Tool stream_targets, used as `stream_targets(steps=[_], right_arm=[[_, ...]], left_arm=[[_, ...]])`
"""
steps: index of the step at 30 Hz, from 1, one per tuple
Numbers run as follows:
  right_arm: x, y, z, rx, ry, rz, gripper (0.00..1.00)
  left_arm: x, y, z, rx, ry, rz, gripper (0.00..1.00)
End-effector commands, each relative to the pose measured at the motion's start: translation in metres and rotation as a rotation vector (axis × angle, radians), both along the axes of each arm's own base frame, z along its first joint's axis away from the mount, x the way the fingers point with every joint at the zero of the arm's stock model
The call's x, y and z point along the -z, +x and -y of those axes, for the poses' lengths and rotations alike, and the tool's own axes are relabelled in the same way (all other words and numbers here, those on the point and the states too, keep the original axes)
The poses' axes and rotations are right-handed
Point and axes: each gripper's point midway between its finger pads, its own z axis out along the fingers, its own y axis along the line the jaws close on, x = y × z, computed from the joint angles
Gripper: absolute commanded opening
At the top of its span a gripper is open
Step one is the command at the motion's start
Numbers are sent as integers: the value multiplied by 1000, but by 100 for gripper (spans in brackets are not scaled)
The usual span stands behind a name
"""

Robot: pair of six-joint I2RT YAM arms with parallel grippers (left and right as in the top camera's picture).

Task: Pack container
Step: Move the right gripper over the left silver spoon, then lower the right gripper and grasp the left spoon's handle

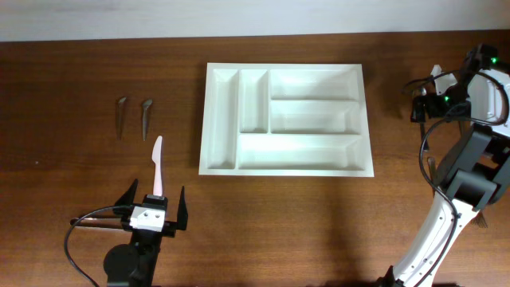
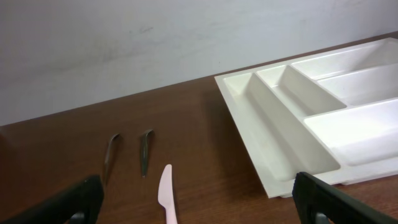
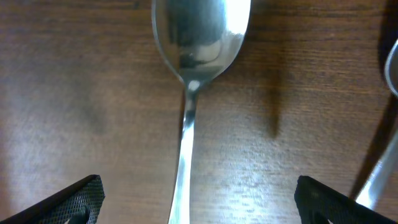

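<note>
The spoon's neck [image 3: 191,89] is still beyond my right gripper's fingers in the right wrist view, so my right gripper needs to move about 2 cm down and about 2 cm outward before closing on the spoon.
The white five-compartment container [image 1: 284,171] lies in the middle of the table with nothing in it; it also shows in the left wrist view [image 2: 244,121]. A pink plastic knife [image 1: 158,163] lies left of it, its handle running between the fingers of my open left gripper [image 1: 154,209]. In the left wrist view the knife [image 2: 166,193] points away from the open jaws [image 2: 199,202]. My right gripper [image 1: 424,97] is at the far right, open [image 3: 199,202], low over a metal spoon [image 3: 193,56] whose handle runs between the fingers.
Two dark spoons [image 1: 121,114] [image 1: 147,114] lie side by side at the far left, beyond the knife, also in the left wrist view [image 2: 110,155] [image 2: 145,152]. Another piece of metal cutlery [image 3: 382,155] lies right of the spoon. A pale wall stands behind the table.
</note>
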Motion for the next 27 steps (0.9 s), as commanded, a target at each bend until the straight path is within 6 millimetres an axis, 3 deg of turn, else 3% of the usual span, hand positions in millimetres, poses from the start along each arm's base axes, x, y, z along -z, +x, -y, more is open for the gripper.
stream_targets(steps=[1,14,27], right_arm=[[4,8,-2,62,3,10,99],[5,10,8,91,-48,13,99],[10,23,-12,46,-50,22,99]], left_arm=[[1,0,-3,-15,9,2,99],[1,0,-3,-15,9,2,99],[1,0,-3,-15,9,2,99]])
